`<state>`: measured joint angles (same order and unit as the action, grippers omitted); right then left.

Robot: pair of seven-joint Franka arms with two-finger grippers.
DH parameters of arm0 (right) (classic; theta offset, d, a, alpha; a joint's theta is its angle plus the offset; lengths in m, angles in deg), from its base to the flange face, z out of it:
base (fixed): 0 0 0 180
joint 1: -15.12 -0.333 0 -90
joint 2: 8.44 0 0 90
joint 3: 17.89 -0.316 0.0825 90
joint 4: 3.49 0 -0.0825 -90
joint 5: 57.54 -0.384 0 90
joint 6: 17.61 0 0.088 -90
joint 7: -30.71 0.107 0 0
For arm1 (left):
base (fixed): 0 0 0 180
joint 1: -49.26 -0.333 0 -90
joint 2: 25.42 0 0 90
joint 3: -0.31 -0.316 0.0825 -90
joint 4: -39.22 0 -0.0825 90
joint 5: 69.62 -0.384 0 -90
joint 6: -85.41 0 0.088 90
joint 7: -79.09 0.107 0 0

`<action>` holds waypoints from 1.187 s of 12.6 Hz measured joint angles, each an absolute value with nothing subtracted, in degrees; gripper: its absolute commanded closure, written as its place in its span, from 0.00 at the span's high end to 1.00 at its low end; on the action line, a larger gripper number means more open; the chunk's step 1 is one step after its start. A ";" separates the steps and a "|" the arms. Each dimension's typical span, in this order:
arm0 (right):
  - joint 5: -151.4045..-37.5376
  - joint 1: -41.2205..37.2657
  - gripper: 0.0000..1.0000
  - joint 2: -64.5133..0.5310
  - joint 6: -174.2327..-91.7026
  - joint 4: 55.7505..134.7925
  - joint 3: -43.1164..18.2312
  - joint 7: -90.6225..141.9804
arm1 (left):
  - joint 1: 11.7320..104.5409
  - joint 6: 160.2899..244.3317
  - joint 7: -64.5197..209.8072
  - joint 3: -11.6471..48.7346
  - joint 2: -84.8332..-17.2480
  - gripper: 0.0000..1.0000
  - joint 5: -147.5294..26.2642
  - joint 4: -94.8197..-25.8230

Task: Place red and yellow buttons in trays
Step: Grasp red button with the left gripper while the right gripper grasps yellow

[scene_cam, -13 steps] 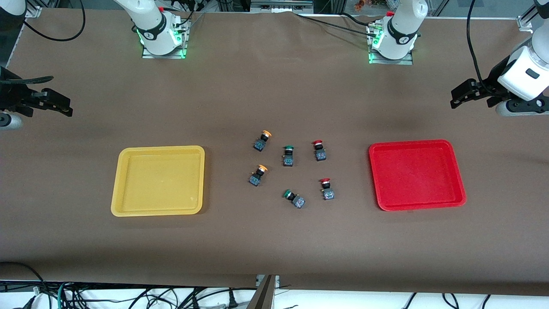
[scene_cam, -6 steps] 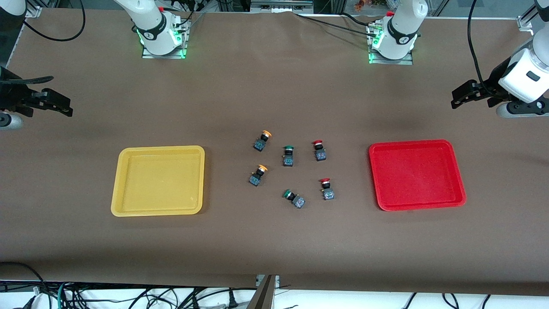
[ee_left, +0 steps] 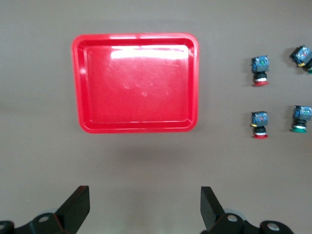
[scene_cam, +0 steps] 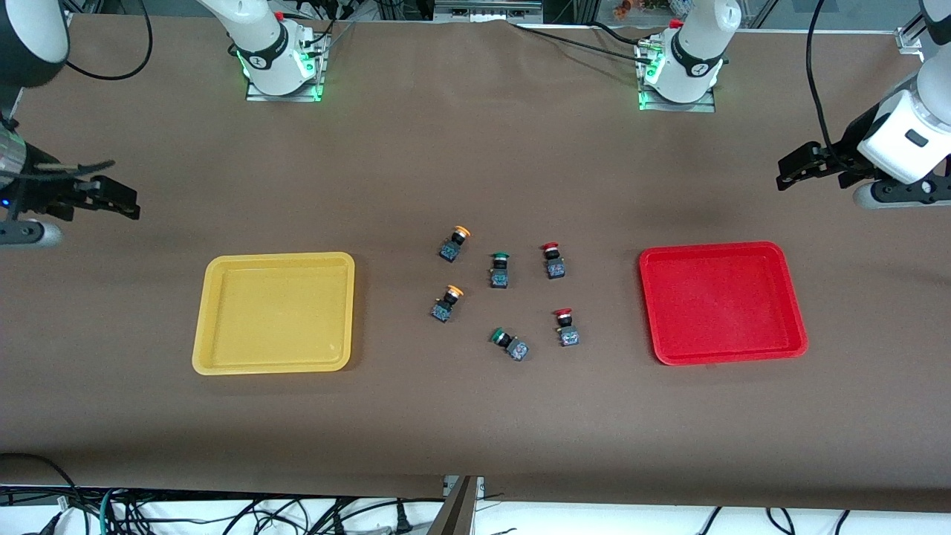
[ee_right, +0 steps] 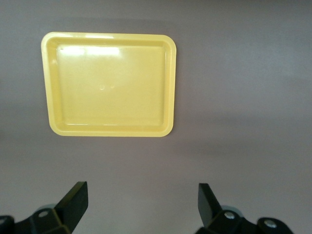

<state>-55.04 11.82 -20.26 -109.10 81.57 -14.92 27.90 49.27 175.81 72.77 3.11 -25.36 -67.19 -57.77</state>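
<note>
I should next grab a red-capped button (scene_cam: 564, 321) by its blue contact block with my left gripper. Then I should put the button in the red tray (scene_cam: 721, 305) with my left gripper.
Two orange-yellow-capped buttons (scene_cam: 455, 244) (scene_cam: 447, 303) and two red-capped buttons (scene_cam: 553, 261) (scene_cam: 566, 328) lie on the brown cloth mid-table, between the trays. The yellow tray (scene_cam: 275, 316) sits empty toward the right arm's end, the red tray (scene_cam: 721, 305) empty toward the left arm's end. My left gripper (scene_cam: 796, 167) hangs open and empty over bare cloth beside the red tray. My right gripper (scene_cam: 115, 199) hangs open and empty over bare cloth beside the yellow tray. The left wrist view shows the red tray (ee_left: 136, 83) and both red buttons (ee_left: 260, 71) (ee_left: 259, 125). The right wrist view shows the yellow tray (ee_right: 109, 83).
Two green-capped switches (scene_cam: 499, 269) (scene_cam: 510, 344) lie among the buttons; they also show in the left wrist view (ee_left: 301, 118) (ee_left: 303, 57). The arm bases (scene_cam: 278, 63) (scene_cam: 680, 70) stand along the table edge farthest from the front camera.
My right gripper has moved a little toward the yellow tray and the table's middle. My left gripper has shifted slightly. Buttons and trays have not moved.
</note>
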 measured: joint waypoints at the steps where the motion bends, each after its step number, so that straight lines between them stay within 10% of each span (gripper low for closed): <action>1: -55.05 11.73 1.00 -22.41 -110.62 81.63 -15.00 27.90 | 49.62 176.15 72.86 3.64 -27.30 1.00 -66.43 -57.74; 8: -58.71 1.07 1.00 -33.17 -124.61 81.88 -15.61 50.69 | 63.95 183.48 66.46 7.04 -57.26 1.00 -65.25 -40.77; 15: -60.00 -13.77 1.00 -49.96 -152.08 81.14 -15.71 85.37 | 67.29 209.02 56.38 6.92 -74.21 1.00 -65.25 -34.96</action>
